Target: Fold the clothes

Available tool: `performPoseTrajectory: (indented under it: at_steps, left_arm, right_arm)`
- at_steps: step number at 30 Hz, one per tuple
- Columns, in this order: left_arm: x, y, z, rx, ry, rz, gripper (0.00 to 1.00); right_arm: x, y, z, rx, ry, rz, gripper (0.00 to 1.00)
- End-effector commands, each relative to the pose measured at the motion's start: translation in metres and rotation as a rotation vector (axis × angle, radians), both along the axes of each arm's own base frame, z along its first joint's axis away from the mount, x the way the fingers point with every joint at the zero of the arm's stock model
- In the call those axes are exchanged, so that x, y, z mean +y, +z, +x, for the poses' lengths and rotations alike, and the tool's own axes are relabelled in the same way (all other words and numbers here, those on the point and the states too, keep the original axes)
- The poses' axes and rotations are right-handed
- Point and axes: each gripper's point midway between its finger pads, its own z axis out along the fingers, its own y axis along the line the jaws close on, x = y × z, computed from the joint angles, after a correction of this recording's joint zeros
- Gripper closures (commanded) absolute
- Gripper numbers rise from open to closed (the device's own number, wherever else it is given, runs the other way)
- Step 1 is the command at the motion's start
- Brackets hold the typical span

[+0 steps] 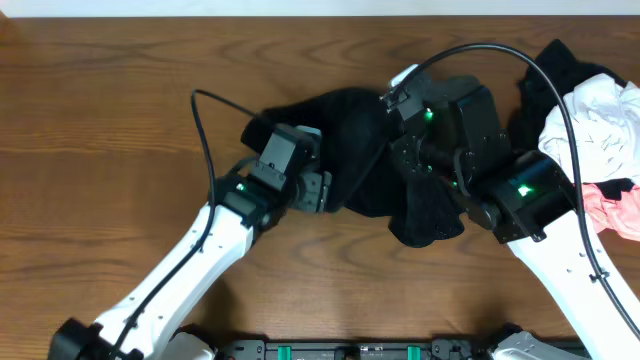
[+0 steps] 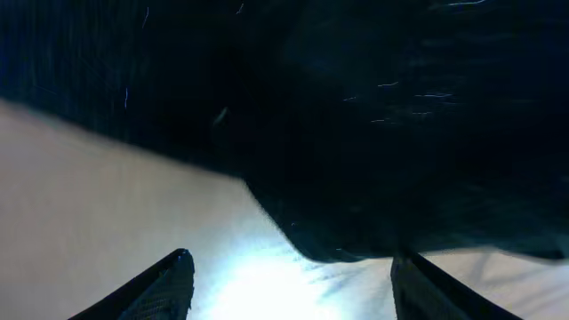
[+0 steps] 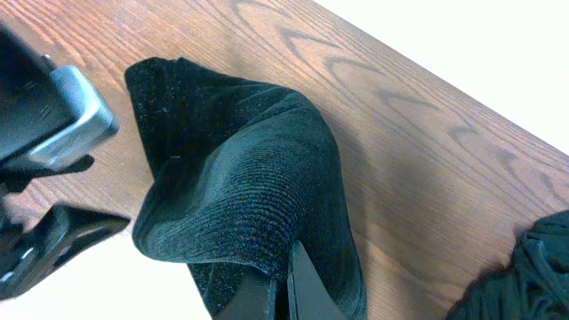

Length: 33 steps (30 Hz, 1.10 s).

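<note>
The black ribbed garment (image 1: 350,120) needs to be spread flat for folding. My left gripper will next grab its hanging edge corner (image 1: 336,203), opposite the fold at my right gripper.
A black ribbed garment (image 1: 350,120) hangs bunched above the wooden table between my two arms. My right gripper (image 3: 284,284) is shut on a fold of the garment (image 3: 240,196), which curls up over the fingers; in the overhead view this gripper (image 1: 388,118) sits at the garment's upper right. My left gripper (image 2: 292,262) is open, fingers spread well above the table, with the garment's edge (image 2: 356,133) hanging just beyond the fingertips. In the overhead view the left gripper (image 1: 325,190) is at the garment's lower left edge. It also shows in the right wrist view (image 3: 53,124).
A pile of other clothes lies at the right table edge: white (image 1: 600,120), pink (image 1: 615,205) and black (image 1: 545,90) pieces. Black cables arc over both arms. The table's far edge meets a white wall (image 3: 462,44).
</note>
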Motion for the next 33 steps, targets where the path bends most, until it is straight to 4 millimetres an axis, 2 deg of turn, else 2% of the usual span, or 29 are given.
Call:
performPoseTrajectory:
  at_steps: [1,3,6,12,16,21,22,23,27,31,33]
  left_arm:
    - [-0.01,0.002,-0.006,-0.119,-0.287,0.156,0.05]
    - [-0.012,-0.004,-0.01,-0.12,-0.315,0.19,0.01]
    - [-0.013,-0.009,-0.01,-0.127,-0.302,0.237,0.04]
    - [-0.029,0.003,-0.001,-0.19,-0.262,0.177,0.04]
    - [-0.044,0.007,-0.004,-0.219,-0.295,0.155,0.04]
    - [-0.06,-0.001,-0.002,-0.234,-0.299,0.126,0.04]
    - [-0.061,-0.003,-0.001,-0.233,-0.295,0.122,0.06]
    - [-0.063,-0.006,0.001,-0.234,-0.294,0.121,0.14]
    - [-0.07,-0.01,0.009,-0.244,-0.274,0.1,0.21]
    - [-0.074,-0.013,0.015,-0.258,-0.259,0.094,0.37]
    - [-0.074,-0.012,0.02,-0.274,-0.248,0.098,0.52]
  right_arm:
    - [-0.001,0.009,0.003,-0.039,-0.027,-0.002,0.98]
    - [-0.006,0.012,0.007,-0.059,-0.055,-0.018,0.99]
    - [-0.007,0.013,0.009,-0.069,-0.065,-0.021,0.99]
    - [-0.006,0.013,0.009,-0.057,-0.091,0.016,0.99]
    - [0.003,0.014,0.006,-0.04,-0.059,0.063,0.99]
    - [0.015,0.019,0.004,-0.027,-0.03,0.132,0.99]
    - [0.015,0.02,0.004,-0.028,-0.034,0.139,0.99]
    - [0.017,0.021,0.004,-0.029,-0.029,0.151,0.99]
    - [0.025,0.024,0.001,-0.021,0.009,0.182,0.99]
    - [0.026,0.029,-0.002,-0.027,0.024,0.199,0.99]
    - [0.025,0.034,-0.004,-0.039,0.025,0.205,0.99]
